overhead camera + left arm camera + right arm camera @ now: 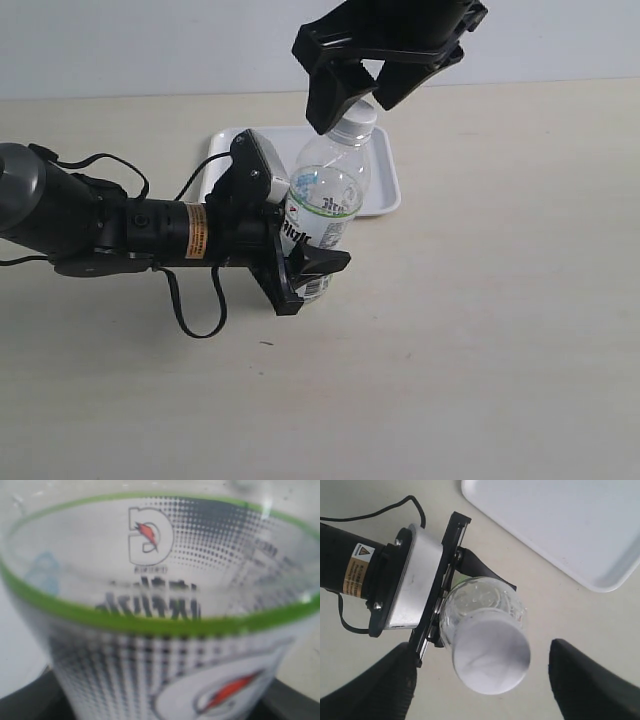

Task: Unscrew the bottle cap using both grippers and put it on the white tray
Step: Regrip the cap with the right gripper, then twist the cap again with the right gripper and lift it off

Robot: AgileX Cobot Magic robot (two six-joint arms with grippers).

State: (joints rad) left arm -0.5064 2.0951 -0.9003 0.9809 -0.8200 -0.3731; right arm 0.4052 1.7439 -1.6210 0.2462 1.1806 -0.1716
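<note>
My right gripper should next take hold of the white cap by its round side [354,124], so that it can unscrew the cap for the white tray [385,180].
The clear bottle [325,200] is held tilted, its top leaning to the right and its label [165,615] filling the left wrist view. My left gripper [305,270] is shut on the bottle's lower body from the left, one jaw on each side. The white cap [358,118] sits on the bottle's neck. My right gripper [365,100] hangs just above and around the cap, open, with the jaws spread wide on either side and apart from it. From above, the cap [491,655] lies between the two dark fingers [375,690]. The white tray [385,180] lies behind the bottle.
The left arm's thick black body with an orange label [196,230] and cables [195,310] stretches across the table's left part. The tray [560,525] holds nothing visible. Bare beige tabletop [480,330] spreads to the right and front.
</note>
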